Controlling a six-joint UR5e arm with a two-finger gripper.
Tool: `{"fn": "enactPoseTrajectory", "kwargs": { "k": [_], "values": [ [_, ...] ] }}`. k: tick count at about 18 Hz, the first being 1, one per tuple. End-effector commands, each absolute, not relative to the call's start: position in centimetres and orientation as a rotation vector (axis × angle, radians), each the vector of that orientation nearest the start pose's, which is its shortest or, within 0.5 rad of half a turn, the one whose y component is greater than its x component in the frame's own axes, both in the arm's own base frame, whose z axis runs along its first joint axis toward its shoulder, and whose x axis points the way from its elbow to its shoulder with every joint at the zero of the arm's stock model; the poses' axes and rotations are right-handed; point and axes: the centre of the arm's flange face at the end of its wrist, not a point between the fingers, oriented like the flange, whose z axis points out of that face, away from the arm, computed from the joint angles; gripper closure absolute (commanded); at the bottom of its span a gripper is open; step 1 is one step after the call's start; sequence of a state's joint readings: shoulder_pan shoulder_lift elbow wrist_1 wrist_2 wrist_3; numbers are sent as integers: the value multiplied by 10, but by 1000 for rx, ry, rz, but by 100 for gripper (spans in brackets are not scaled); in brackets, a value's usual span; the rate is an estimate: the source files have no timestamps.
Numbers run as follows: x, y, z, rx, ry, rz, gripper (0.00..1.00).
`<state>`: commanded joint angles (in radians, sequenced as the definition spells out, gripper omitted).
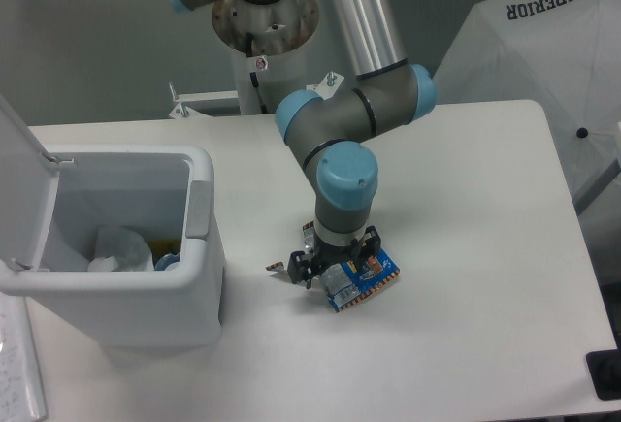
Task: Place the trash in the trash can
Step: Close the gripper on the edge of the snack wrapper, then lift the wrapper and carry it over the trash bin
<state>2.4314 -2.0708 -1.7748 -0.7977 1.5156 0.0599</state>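
Observation:
My gripper is to grab the snack packet by its top edge (331, 262) next, so that it can drop the packet into the trash can.
The trash in view is a blue foil snack packet (365, 282) with yellow-red print, lying flat on the white table (466, 199) right of the trash can. My gripper (337, 260) is lowered straight onto the packet. It is open, with one finger at the packet's left edge and the other at its upper right, and it hides most of the foil. The trash can (184, 291) is a white bin at the left. Its lid (19, 165) stands open, and pale crumpled items (118, 247) lie inside.
A small torn strip (277, 268) of the packet sticks out on the table toward the bin. The arm's base column (264, 44) rises at the back. A white "SUPERIOR" cloth (553, 44) hangs at the right, a dark object (604, 375) sits at the bottom-right corner, and paper (17, 369) lies at the bottom left.

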Motion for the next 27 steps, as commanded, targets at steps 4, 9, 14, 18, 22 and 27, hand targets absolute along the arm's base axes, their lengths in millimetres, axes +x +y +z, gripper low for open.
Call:
{"fn": "enactPoseTrajectory", "kwargs": {
  "k": [4, 9, 14, 18, 22, 27],
  "values": [
    [-368, 504, 187, -2818, -1190, -27, 0],
    [-364, 507, 181, -2832, -1186, -36, 23],
    [-361, 507, 180, -2833, -1187, -43, 55],
    [-358, 511, 181, -2835, -1174, -43, 83],
    [-362, 513, 192, -2811, -1165, -50, 100],
    [-379, 515, 230, -2737, -1145, -27, 100]
  ]
}}
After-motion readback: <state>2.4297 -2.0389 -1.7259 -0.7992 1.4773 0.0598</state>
